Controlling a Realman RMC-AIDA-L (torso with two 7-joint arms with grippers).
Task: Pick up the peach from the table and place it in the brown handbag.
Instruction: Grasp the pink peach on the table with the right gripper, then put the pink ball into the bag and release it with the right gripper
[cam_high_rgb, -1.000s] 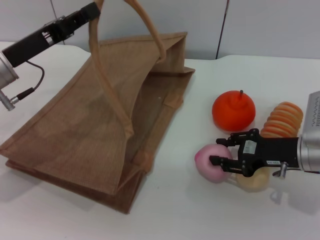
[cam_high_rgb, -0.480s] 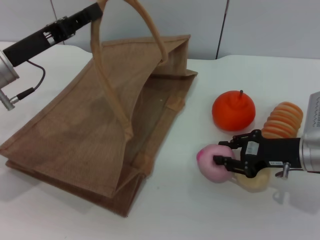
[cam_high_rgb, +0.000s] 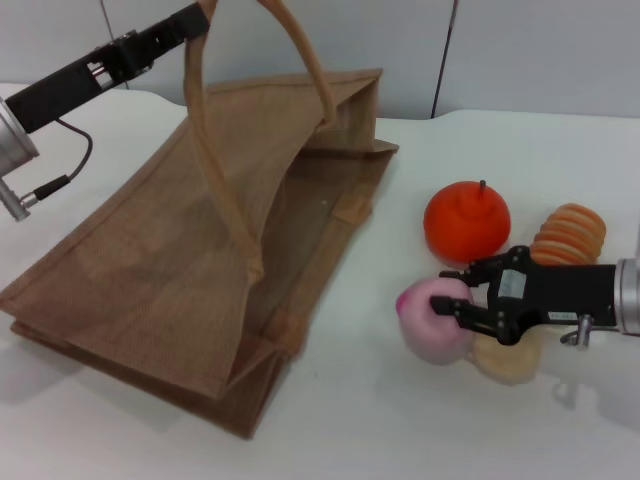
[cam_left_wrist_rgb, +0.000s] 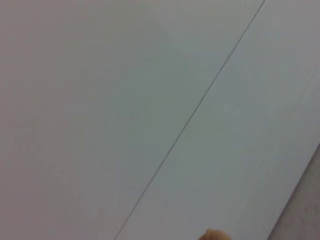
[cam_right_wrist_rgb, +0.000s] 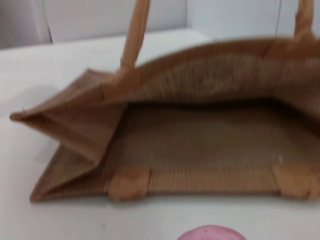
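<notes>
The peach is outside the bag's opening (cam_high_rgb: 305, 215), so it's too early to let go of the bag's handle. My left gripper should raise the handle about 1 cm and keep it up until the peach is in.
The pink peach (cam_high_rgb: 430, 318) sits on the white table right of the brown handbag (cam_high_rgb: 190, 260). My right gripper (cam_high_rgb: 462, 298) is closed around the peach from the right, fingers above and below it. The peach's top edge shows in the right wrist view (cam_right_wrist_rgb: 212, 233), facing the bag's open mouth (cam_right_wrist_rgb: 200, 145). My left gripper (cam_high_rgb: 196, 16) is at the upper left, holding one bag handle (cam_high_rgb: 205, 120) up, which props the bag's mouth open. The left wrist view shows only wall and a tip of the handle (cam_left_wrist_rgb: 215, 235).
A larger orange-red fruit with a dark stem (cam_high_rgb: 466, 221) lies behind the peach. A ridged orange item (cam_high_rgb: 568, 236) lies to its right. A beige ball (cam_high_rgb: 508, 358) sits under my right gripper. A cable (cam_high_rgb: 60, 175) hangs from the left arm.
My right gripper has closed onto the peach and moved a little right and up. The left gripper has held the handle up, the bag shifting slightly.
</notes>
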